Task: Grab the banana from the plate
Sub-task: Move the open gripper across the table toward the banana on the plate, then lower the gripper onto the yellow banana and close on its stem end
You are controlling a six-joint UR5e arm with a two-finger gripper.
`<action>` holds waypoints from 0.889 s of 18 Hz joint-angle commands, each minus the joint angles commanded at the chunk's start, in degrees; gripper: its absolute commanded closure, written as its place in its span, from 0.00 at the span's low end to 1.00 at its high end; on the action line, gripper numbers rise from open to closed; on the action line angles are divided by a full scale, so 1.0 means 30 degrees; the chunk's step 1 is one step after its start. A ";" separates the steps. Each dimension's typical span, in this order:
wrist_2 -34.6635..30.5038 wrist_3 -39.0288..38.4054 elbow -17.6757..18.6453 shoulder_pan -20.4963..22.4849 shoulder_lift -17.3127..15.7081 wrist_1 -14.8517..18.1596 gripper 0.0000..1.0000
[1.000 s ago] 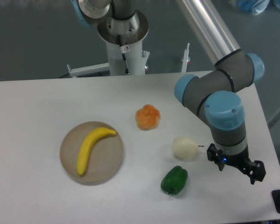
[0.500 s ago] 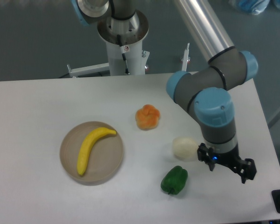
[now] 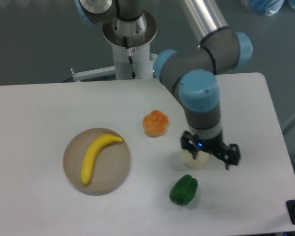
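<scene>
The banana needs to come up from the plate [image 3: 116,175], so my gripper should next grab the banana by its curved middle [image 3: 92,153].
A curved yellow banana [image 3: 97,155] lies on the round beige plate [image 3: 116,175] at the left of the white table. My gripper [image 3: 209,156] hangs well to the right of the plate, above a whitish round fruit. Its fingers point down and stand apart, open and empty. The banana is untouched.
An orange fruit [image 3: 156,123] sits right of the plate. The whitish round fruit [image 3: 195,160] is partly hidden under the gripper. A green bell pepper [image 3: 184,190] lies near the front. The arm's base column [image 3: 130,44] stands at the table's back edge.
The arm has swung left, carrying the gripper from the table's right front edge to above the whitish fruit. The banana and plate have not moved.
</scene>
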State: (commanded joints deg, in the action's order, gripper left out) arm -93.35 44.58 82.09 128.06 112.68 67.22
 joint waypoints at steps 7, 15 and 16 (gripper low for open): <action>0.3635 -0.3667 0.2660 -0.1229 -0.1172 0.0124 0.00; 0.2558 -0.5310 0.5800 -0.4245 -0.0853 -0.3744 0.00; 0.2089 -0.5484 0.5860 -0.4714 -0.0735 -0.3745 0.00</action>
State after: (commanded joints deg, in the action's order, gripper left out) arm -87.09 28.13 99.67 113.92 110.47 55.99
